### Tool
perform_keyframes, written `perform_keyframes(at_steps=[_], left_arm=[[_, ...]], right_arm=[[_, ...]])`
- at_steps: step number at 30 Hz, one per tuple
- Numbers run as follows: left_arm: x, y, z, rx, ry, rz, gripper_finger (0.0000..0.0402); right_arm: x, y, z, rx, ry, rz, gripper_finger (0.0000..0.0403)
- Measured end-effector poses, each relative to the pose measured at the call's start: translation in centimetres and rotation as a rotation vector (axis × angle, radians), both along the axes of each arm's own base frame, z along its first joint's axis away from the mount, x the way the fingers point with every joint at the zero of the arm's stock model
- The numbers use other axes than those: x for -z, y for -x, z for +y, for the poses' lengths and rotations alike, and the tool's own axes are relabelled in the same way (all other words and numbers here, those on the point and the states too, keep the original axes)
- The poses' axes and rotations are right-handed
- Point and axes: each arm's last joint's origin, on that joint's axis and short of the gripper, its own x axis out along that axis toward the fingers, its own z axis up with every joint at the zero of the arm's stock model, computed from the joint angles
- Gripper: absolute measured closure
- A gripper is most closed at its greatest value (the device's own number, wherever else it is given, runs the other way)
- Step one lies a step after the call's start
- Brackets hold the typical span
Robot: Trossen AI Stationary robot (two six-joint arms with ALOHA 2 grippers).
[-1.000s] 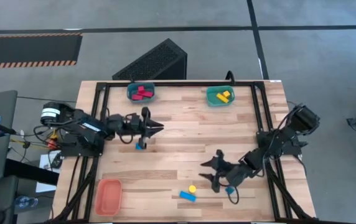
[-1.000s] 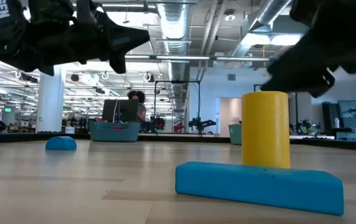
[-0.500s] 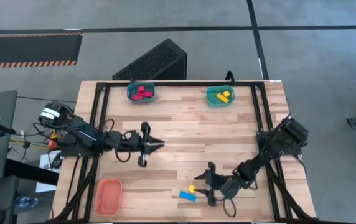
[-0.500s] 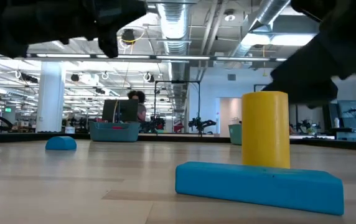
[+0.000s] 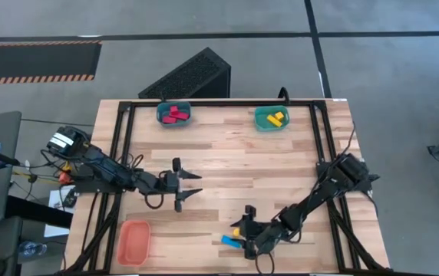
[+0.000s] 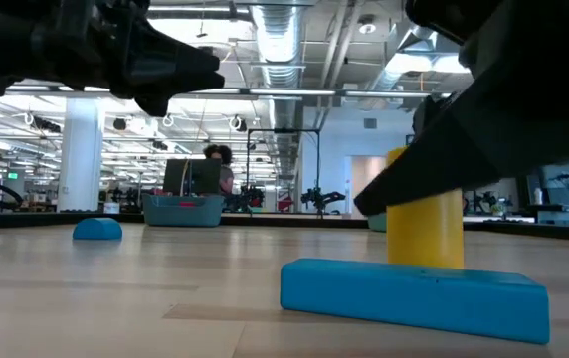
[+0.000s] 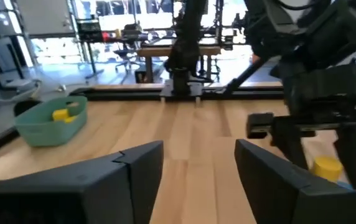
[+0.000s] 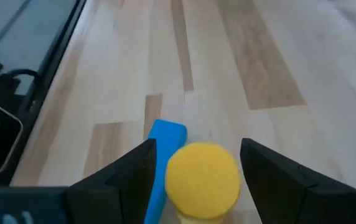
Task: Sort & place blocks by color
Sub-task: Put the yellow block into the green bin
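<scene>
I need to grab the yellow cylinder by its curved side [image 5: 236, 232] with my right gripper next, to sort it with the yellow blocks in the teal bin [image 5: 272, 118].
A yellow cylinder block [image 5: 236, 230] stands upright on the table near the front edge. A blue bar block [image 5: 231, 242] lies flat just beside it. My right gripper [image 5: 247, 228] is open, with one finger on each side of the cylinder [image 8: 201, 180] and the blue bar [image 8: 164, 155] by one finger. No touch shows. My left gripper [image 5: 194, 186] hovers open at mid-left with nothing between its fingers [image 7: 200, 155]. A small blue dome block [image 6: 97, 229] rests on the table farther back; the high view does not show it.
A teal bin with red blocks [image 5: 174, 114] stands at the far left. A teal bin with yellow blocks [image 5: 271, 118] stands at the far right. An orange bin [image 5: 134, 240] sits at the near left corner. Bare wood lies between the arms.
My left gripper has swung toward the table's near edge and opened its fingers. My right gripper has reached down and toward the near left, coming to straddle the yellow cylinder. No block has moved.
</scene>
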Motion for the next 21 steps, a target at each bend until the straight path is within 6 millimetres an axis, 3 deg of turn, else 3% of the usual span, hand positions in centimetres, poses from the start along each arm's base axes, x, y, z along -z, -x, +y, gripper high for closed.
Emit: perform_keyframes(at_steps=[4, 9, 16, 21], left_arm=[[-0.1, -0.1, 0.4, -0.020, -0.012, -0.010, 0.0205], [0.2, -0.3, 0.9, -0.041, 0.027, 0.014, 0.0209], [0.4, -0.3, 1.1, -0.061, 0.050, 0.033, 0.0211], [-0.2, -0.4, 1.9, -0.167, 0.091, -0.034, 0.0211]], right_arm=[[-1.1, 0.0, 0.0, 0.000, -0.005, -0.003, 0.0192], [-1.3, 0.3, 0.0, -0.045, -0.015, 0.040, 0.0285], [-1.2, 0.2, -0.4, -0.027, 0.006, 0.058, 0.0286], [-2.5, 0.5, -0.9, 0.018, 0.091, 0.020, 0.0286]])
